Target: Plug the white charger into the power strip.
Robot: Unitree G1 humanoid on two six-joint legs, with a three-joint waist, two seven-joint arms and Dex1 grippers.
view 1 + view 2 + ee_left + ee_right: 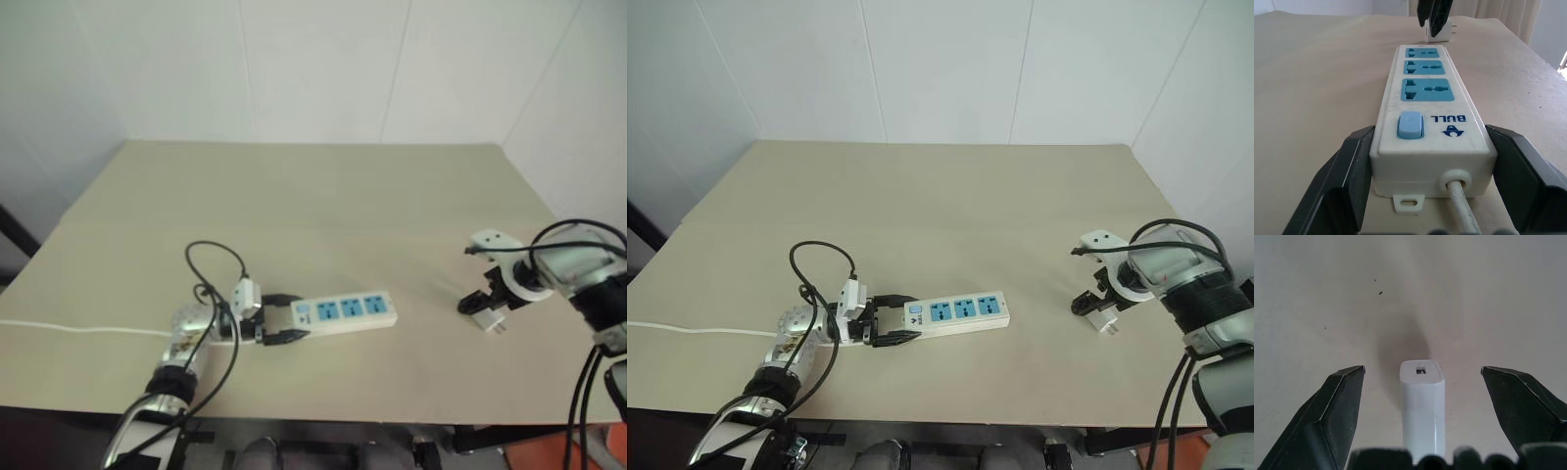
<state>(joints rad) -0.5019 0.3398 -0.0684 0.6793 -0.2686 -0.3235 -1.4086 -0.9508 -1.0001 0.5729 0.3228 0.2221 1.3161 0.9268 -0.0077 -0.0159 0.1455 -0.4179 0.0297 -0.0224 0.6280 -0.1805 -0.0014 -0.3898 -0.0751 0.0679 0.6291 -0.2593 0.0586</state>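
The white charger has to plug into the power strip [348,310] with its pins free, so my right gripper needs to grab the charger by its long body [486,318] next.
The power strip [348,310], a white bar with three blue sockets, lies on the table near the front edge. My left gripper [294,318] holds its switch end, one black finger [1347,176] pressed against each long side. The white charger [1422,406] lies on the table to the right, prongs toward the front edge. My right gripper [485,304] points down over the charger [490,321] and stands open. Its fingers [1334,411] flank the charger with a clear gap on both sides. In the left wrist view the charger [1439,32] sits beyond the strip's far end.
The beige table [294,215] stretches back to white walls. The strip's white cord [78,329] runs left along the front edge. A black cable [211,264] loops above my left wrist. The table's right edge is close to my right arm.
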